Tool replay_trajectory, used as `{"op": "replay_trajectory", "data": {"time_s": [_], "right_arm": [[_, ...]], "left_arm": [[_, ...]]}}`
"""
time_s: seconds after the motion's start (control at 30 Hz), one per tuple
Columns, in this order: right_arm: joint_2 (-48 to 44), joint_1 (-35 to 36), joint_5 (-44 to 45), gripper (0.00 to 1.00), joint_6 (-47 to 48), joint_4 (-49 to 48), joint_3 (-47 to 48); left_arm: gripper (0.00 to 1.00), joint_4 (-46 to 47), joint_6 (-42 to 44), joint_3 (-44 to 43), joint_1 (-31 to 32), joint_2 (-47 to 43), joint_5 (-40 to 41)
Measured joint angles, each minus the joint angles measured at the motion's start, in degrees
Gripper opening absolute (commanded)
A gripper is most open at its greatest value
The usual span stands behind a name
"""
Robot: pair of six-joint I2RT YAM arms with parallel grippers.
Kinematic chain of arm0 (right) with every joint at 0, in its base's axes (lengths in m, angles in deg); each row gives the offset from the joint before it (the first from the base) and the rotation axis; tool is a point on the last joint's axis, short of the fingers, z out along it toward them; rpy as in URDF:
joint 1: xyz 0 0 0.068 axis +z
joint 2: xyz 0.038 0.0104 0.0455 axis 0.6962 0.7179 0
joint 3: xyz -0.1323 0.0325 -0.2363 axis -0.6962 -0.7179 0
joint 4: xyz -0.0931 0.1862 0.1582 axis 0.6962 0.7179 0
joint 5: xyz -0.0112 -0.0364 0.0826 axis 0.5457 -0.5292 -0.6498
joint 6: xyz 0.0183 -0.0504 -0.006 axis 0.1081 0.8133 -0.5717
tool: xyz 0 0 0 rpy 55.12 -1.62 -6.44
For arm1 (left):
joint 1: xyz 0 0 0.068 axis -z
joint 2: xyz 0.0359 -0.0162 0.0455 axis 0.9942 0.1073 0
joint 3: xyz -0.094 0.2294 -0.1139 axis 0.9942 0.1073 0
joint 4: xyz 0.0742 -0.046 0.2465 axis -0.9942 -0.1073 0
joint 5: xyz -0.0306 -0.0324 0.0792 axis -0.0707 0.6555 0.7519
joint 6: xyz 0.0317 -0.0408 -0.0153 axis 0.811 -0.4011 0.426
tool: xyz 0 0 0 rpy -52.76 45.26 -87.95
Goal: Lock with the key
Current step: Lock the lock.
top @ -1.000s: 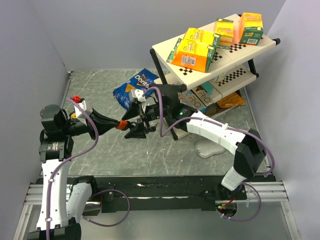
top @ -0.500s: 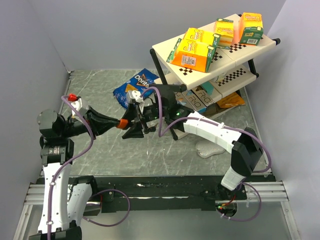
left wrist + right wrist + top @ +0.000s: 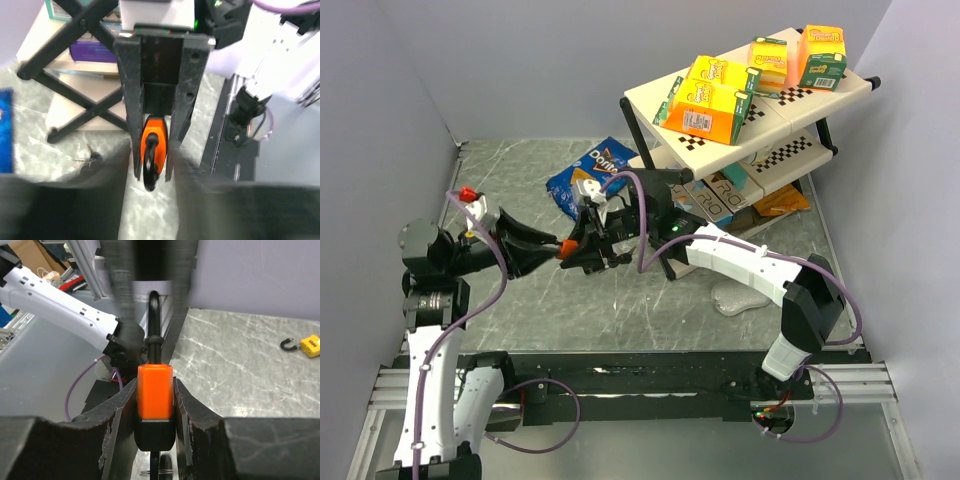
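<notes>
The left gripper grabs the orange padlock by its black shackle (image 3: 154, 326) next, which leaves the key (image 3: 160, 466) at the black base free for locking.
An orange padlock (image 3: 564, 246) with a black base hangs in the air between my two arms. My right gripper (image 3: 155, 382) is shut on the padlock (image 3: 155, 397), its fingers pressed on both orange sides. The black shackle (image 3: 154, 315) points away towards my left gripper (image 3: 552, 246). In the left wrist view the shackle (image 3: 150, 170) sits between my left fingers with a gap on each side, so that gripper (image 3: 151, 150) is open. What looks like the key (image 3: 160, 466), with a wire ring, sticks out under the black base.
A yellow padlock (image 3: 306, 345) lies on the grey marble table (image 3: 650, 310). A blue Doritos bag (image 3: 585, 175) lies behind the grippers. The three-tier rack (image 3: 760, 110) with orange and yellow boxes stands at the back right. A white lump (image 3: 740, 298) lies under my right arm.
My right gripper has come in from wide open and shut on the padlock's body. My left jaws have loosened off the shackle. The left arm has shifted slightly.
</notes>
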Motion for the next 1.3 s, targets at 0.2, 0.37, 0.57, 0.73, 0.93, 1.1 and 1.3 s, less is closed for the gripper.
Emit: {"op": "replay_trajectory", "data": {"time_s": [0.2, 0.37, 0.57, 0.73, 0.93, 1.1, 1.3], "right_arm": [[0.0, 0.0, 0.0, 0.0, 3.7, 6.1, 0.0], [0.0, -0.1, 1.4, 0.0, 8.6, 14.9, 0.8], [0.0, -0.2, 3.5, 0.0, 13.5, 23.3, 3.1], [0.0, -0.2, 4.6, 0.0, 15.2, 27.1, 5.0], [0.0, -0.2, 5.0, 0.0, 15.9, 28.8, 5.5], [0.0, -0.1, 5.1, 0.0, 16.5, 30.2, 6.3], [0.0, -0.1, 5.7, 0.0, 16.8, 30.9, 6.8]], "left_arm": [[0.76, -24.6, 21.1, -13.0, 0.0, 7.2, 2.0], [0.68, -45.9, 40.5, -22.8, 0.0, 13.4, 4.0], [0.54, -63.5, 58.8, -23.7, 0.0, 15.1, 3.8], [0.36, -65.3, 61.9, -21.4, 1.0, 13.8, 3.3], [0.26, -60.8, 59.2, -18.1, 3.0, 11.9, 3.8], [0.18, -58.7, 58.2, -17.7, 3.8, 11.9, 4.2], [0.01, -57.3, 56.8, -17.4, 4.2, 12.0, 4.7]]}}
